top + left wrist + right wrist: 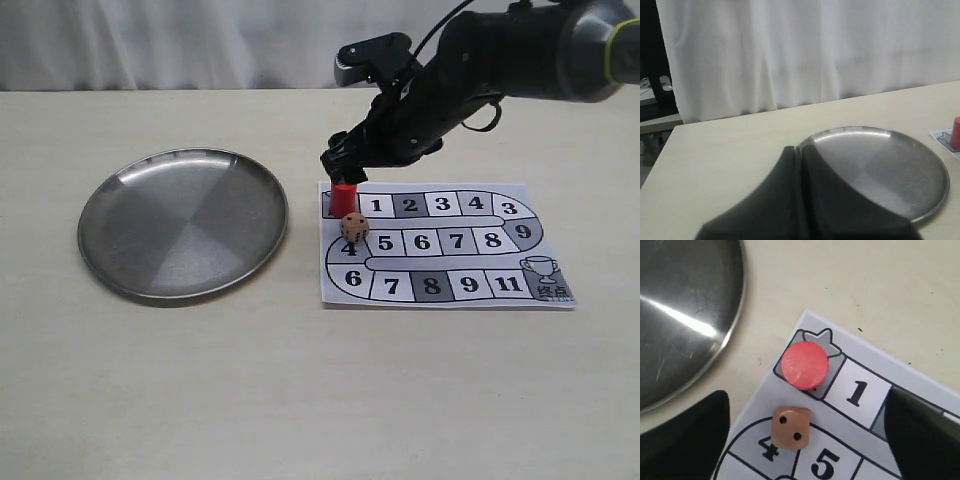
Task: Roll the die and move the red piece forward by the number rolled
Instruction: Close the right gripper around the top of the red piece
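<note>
The robot's right gripper will next move the red piece forward by the number on the die (354, 227), and it will grab the piece by its round top (344, 187) for that.
The red piece (343, 198) (804, 365) stands upright on the start square at the board's top left corner; its edge also shows in the left wrist view as the red piece (955, 132). The beige die (354, 227) (791, 427) lies on the paper board (500, 240) between squares 4 and 5, two pips up. My right gripper (340, 165) (807, 435) hovers open just above the piece and die, one finger on either side, holding nothing. My left gripper (801, 150) is shut and empty, near the steel plate (880, 170).
A round steel plate (183, 223) (685, 315) lies left of the board, empty. The numbered board (860, 395) runs from 1 to 11 with a trophy square at its lower right. A white curtain closes off the table's far edge.
</note>
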Controlling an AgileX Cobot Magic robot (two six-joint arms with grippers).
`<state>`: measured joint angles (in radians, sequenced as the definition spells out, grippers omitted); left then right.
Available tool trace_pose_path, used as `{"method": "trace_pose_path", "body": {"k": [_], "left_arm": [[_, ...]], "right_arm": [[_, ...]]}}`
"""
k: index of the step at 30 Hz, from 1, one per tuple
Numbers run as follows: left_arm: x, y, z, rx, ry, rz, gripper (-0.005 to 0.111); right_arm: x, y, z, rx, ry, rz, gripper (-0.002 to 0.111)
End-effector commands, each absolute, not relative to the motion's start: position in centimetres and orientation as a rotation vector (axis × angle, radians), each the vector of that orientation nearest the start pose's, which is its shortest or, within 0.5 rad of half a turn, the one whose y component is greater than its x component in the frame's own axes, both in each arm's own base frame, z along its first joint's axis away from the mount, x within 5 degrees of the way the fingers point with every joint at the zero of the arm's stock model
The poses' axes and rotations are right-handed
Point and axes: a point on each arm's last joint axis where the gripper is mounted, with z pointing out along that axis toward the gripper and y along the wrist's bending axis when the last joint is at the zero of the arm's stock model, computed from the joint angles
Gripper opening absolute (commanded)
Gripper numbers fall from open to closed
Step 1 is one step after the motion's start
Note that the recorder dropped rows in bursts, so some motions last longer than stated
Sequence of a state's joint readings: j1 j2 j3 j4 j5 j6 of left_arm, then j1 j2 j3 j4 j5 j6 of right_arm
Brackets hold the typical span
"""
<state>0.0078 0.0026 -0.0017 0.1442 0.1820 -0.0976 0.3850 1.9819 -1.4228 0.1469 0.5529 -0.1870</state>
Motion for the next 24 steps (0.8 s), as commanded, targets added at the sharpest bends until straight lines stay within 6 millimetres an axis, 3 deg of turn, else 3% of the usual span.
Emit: {"method": "trace_pose_path", "body": {"k": [1, 21, 24], "left_arm": [[5.6, 0.2, 19.8, 0.018, 1.655, 0.053, 0.000], [5.6, 0.2, 19.8, 0.018, 1.655, 0.053, 0.000], [5.6, 0.2, 19.8, 0.018, 1.655, 0.053, 0.000]], "right_arm": [[40.6, 17.2, 17.5, -0.618, 2.548, 0.210, 0.079], [42.1, 18.1, 12.4, -0.601, 2.521, 0.246, 0.079], [42.2, 18.1, 12.2, -0.602, 2.510, 0.240, 0.069]]}}
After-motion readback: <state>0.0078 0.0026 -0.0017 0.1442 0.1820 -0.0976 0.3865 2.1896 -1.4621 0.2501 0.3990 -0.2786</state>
